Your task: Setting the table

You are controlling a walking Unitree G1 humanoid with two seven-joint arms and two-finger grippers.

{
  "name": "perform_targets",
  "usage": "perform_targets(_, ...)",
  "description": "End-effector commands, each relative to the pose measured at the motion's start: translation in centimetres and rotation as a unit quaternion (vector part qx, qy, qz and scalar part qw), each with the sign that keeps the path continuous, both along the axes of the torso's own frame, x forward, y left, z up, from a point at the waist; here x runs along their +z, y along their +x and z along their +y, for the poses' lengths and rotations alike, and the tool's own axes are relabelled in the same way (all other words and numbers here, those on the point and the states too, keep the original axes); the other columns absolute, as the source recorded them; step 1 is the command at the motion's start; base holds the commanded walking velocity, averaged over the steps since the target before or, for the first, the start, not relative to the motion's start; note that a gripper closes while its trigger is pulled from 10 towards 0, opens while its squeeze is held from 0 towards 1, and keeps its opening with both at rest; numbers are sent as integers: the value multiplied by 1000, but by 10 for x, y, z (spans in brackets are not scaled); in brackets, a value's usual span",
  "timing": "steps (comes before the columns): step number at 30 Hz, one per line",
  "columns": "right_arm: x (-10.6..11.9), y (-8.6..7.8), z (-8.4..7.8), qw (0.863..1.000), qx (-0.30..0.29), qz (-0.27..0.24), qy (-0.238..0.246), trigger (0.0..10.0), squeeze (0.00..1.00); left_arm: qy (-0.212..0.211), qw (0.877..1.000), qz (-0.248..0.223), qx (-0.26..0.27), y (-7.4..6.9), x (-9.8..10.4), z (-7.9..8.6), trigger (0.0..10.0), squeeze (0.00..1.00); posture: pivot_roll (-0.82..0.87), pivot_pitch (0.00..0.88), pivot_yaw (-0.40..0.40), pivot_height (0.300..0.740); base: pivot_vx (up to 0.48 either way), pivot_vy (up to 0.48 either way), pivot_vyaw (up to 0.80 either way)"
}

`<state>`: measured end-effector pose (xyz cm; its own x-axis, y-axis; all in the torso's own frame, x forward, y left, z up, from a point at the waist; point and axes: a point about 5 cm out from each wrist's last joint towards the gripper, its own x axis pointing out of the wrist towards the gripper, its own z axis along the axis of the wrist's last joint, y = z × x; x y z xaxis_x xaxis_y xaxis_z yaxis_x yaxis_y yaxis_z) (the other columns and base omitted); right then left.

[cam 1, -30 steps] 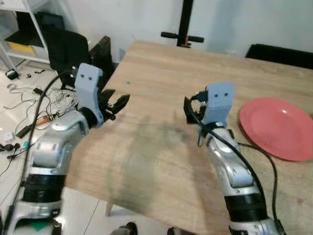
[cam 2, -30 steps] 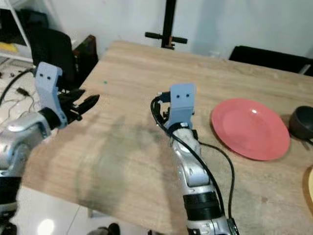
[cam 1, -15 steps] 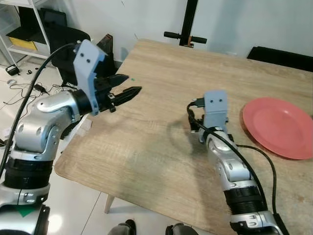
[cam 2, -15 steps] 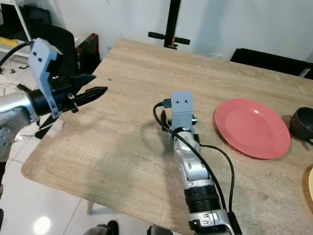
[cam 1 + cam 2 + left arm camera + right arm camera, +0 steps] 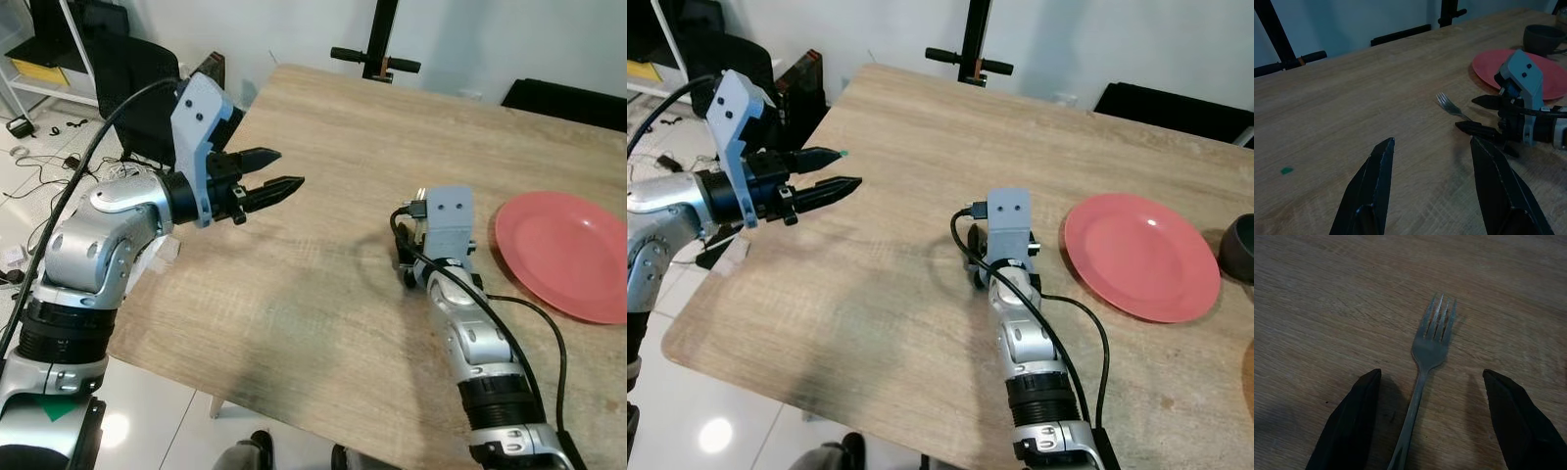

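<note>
My right gripper grabs the fork by its slim handle next, just below the fork's head (image 5: 1414,405), since the pointed tines lie on the tabletop.
A silver fork (image 5: 1432,342) lies flat on the wooden table (image 5: 323,127), tines pointing away from my right gripper. My right gripper (image 5: 1431,374) is open and low over the table, one black finger on each side of the fork's handle, not closed on it. From the head, its blue-grey camera mount (image 5: 449,211) hides all but the tines of the fork. My left gripper (image 5: 286,168) is open and empty, held in the air above the table's left part. It points toward the fork (image 5: 1452,106) and the right gripper (image 5: 1476,115). A red plate (image 5: 563,255) sits to the right of the right arm.
A dark cup (image 5: 1239,250) stands just right of the plate. A black chair (image 5: 137,78) and loose cables (image 5: 59,132) on the floor are off the table's left edge. A black stand (image 5: 377,59) rises behind the far edge.
My left arm has lifted and reached forward over the table, fingers open. My right gripper has lowered to the tabletop. The camera has shifted slightly.
</note>
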<state>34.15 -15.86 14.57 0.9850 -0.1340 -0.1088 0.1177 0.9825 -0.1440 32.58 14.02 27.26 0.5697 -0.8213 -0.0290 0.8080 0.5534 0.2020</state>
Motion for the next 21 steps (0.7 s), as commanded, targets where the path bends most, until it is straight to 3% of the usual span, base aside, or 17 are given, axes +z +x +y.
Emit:
perform_targets(1, -23, -7, 1, 999, 0, 47, 7, 10000, 0, 3, 1000, 5, -3, -2, -1, 2, 10000, 0, -7, 144, 64, 740, 0, 0, 0)
perform_targets(2, -23, -7, 1, 999, 0, 47, 7, 10000, 0, 3, 1000, 5, -3, -2, -1, 2, 10000, 0, -7, 144, 64, 740, 0, 0, 0)
perform_targets(3, -29, -8, -1, 998, -7, 59, 10, 1843, 0, 1, 1000, 8, 0, -2, -2, 3, 10000, 0, -4, 146, 65, 740, 0, 0, 0)
perform_targets(4, -32, -8, -2, 998, -9, 64, 12, 0, 0, 0, 1000, 9, 1, -2, -2, 3, 10000, 0, -3, 146, 65, 740, 0, 0, 0)
perform_targets(8, -35, -9, -1, 997, -10, 72, 23, 0, 0, -2, 1000, 13, 3, -3, -4, 4, 10000, 0, -3, 147, 65, 740, 0, 0, 0)
perform_targets(11, -40, -12, 1, 993, -13, 89, 71, 0, 0, -4, 1000, 17, 4, -4, -6, 4, 10000, 0, -3, 145, 64, 740, 0, 0, 0)
perform_targets(21, -38, -11, -1, 993, -12, 88, 75, 0, 0, -10, 1000, 25, 13, -5, -12, 3, 10000, 0, -7, 139, 63, 740, 0, 0, 0)
